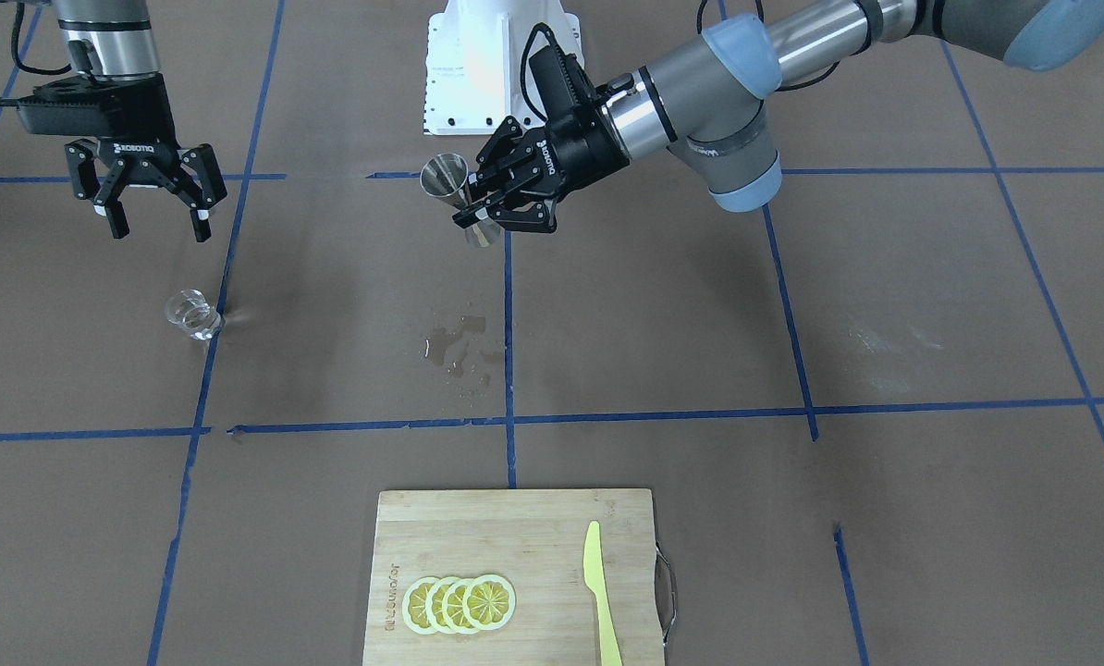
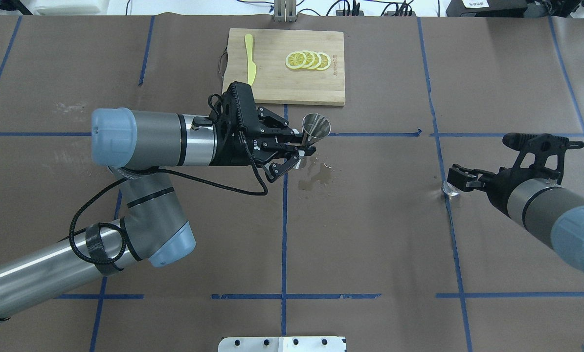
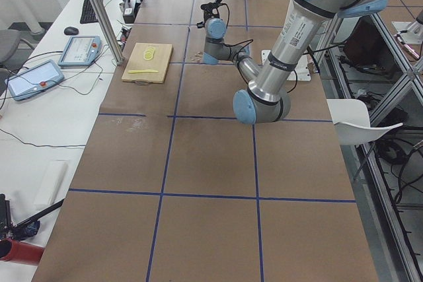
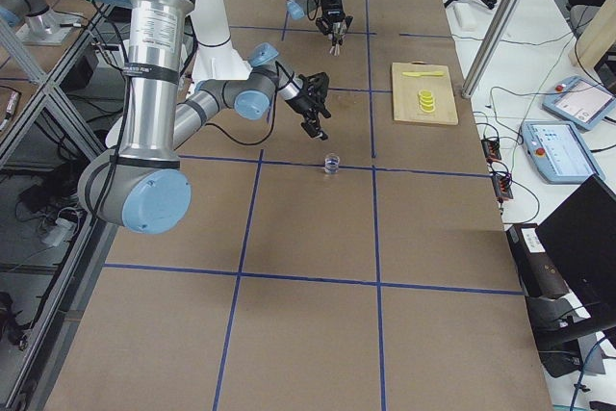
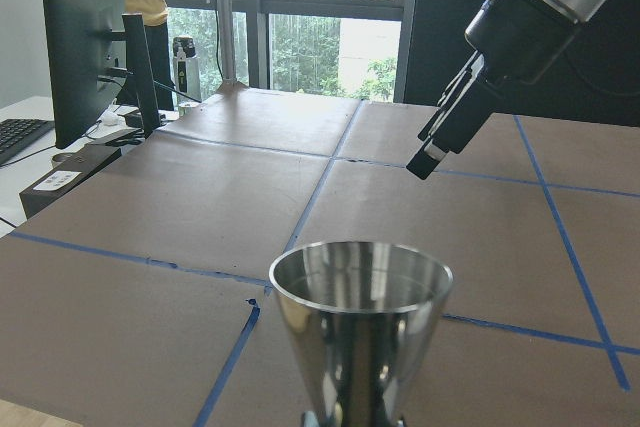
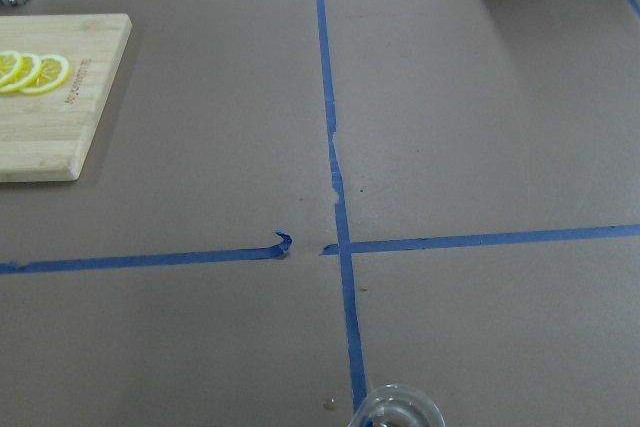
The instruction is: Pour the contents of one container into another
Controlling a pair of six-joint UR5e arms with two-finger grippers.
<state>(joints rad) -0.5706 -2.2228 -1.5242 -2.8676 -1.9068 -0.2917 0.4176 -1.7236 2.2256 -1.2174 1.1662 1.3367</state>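
Note:
My right gripper will next pick up the small clear glass by its side (image 1: 195, 315), so that the glass's open rim stays free for the pour.
The steel jigger (image 1: 460, 199) hangs above the table's middle, a little tilted. My left gripper (image 1: 469, 203) is shut on its narrow waist. The left wrist view shows the jigger's (image 5: 360, 319) open upper cone from close by. The clear glass tumbler (image 1: 192, 314) stands upright on the brown paper beside a blue tape line, also seen as a small glass (image 4: 332, 163) from the right end. My right gripper (image 1: 159, 231) hovers open just behind and above the glass, holding nothing. Only the glass rim (image 6: 398, 410) shows at the bottom of the right wrist view.
A wet spill (image 1: 460, 347) marks the paper below the jigger. A wooden cutting board (image 1: 533, 518) at the operators' edge carries lemon slices (image 1: 460, 603) and a yellow knife (image 1: 600, 592). A white base plate (image 1: 478, 69) lies by the robot.

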